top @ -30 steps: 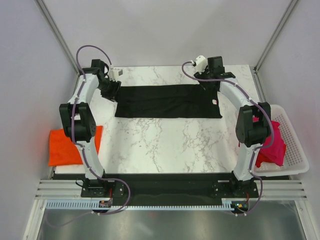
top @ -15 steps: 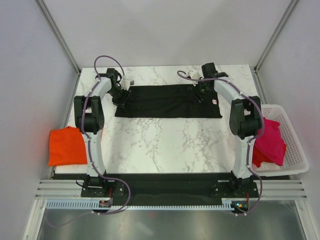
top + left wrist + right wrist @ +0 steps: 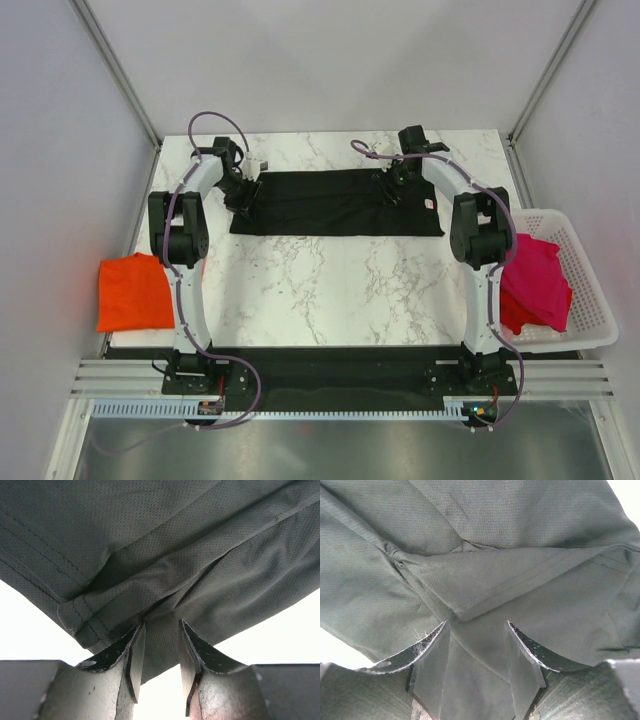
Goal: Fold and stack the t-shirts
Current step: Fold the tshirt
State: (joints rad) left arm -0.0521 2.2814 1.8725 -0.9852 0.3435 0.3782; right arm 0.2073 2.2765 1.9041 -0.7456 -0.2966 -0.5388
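The black t-shirt (image 3: 330,205) needs to swing around for folding, so my left gripper should grab it by the near corner of its hemmed end (image 3: 235,231) next.
A black t-shirt (image 3: 330,205) lies folded into a long strip across the far part of the marble table, with its white neck label (image 3: 430,205) near the right end. My left gripper (image 3: 243,190) is down at the strip's left end. In the left wrist view the left gripper (image 3: 162,625) is open, its tips straddling the hemmed edge of the black t-shirt (image 3: 175,540). My right gripper (image 3: 390,185) is over the strip's right part. In the right wrist view the right gripper (image 3: 477,624) is open, with folds of the black t-shirt (image 3: 510,520) lying between its fingers. An orange t-shirt (image 3: 135,290) lies folded at the left table edge.
A white slatted basket (image 3: 592,300) sits off the table's right side with a magenta t-shirt (image 3: 535,285) bundled in it. Grey enclosure walls and slanted metal posts stand around the table. Both arm bases are bolted at the near edge.
Both arms shifted slightly inward and came down onto the black t-shirt's two ends. In the last half second they barely moved.
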